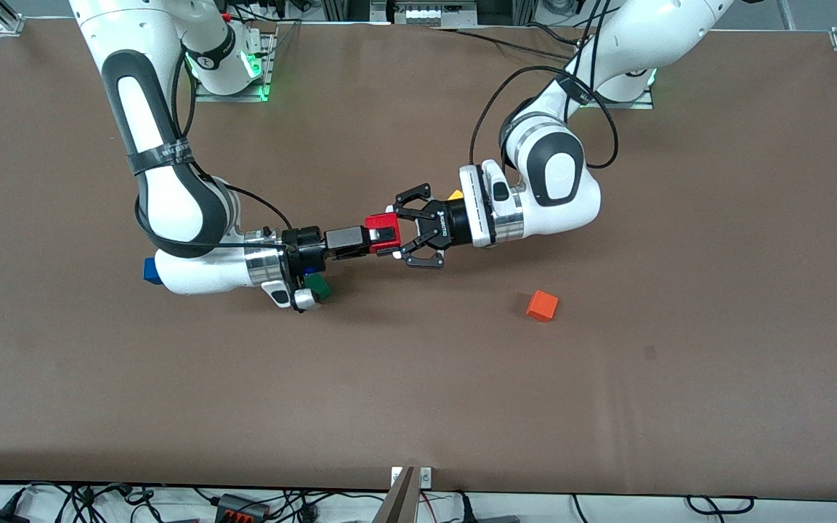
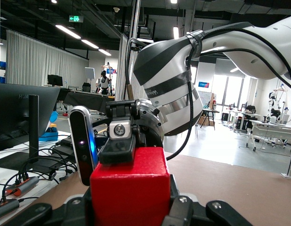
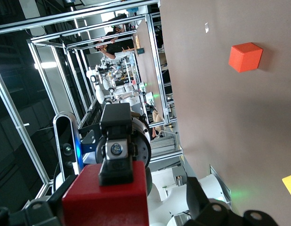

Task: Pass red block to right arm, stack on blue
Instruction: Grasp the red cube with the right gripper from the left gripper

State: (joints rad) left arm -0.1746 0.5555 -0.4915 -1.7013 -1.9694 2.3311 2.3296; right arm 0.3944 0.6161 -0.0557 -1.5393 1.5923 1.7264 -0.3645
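Observation:
I should next use my right gripper to grab the red block [image 1: 376, 224] by its sides that are free of the left gripper's fingers, then stack it on the blue block.
The red block [image 1: 376, 224] hangs in the air over the middle of the table, between both grippers. My left gripper [image 1: 394, 232], the claw-like one, is shut on it. In the left wrist view its pads hug the block [image 2: 131, 188] on both sides. My right gripper [image 1: 388, 234] is open around the same block. Its upper finger [image 2: 118, 149] lies on the block's top, and in the right wrist view a gap shows beside the block [image 3: 105, 202] on the table side. The blue block [image 1: 149, 269] sits on the table, partly hidden by the right arm's forearm.
A green cube [image 1: 322, 288] lies under the right wrist. An orange cube [image 1: 542, 306] lies nearer the front camera, toward the left arm's end, and also shows in the right wrist view [image 3: 245, 57]. A yellow cube [image 1: 455, 195] peeks out by the left gripper.

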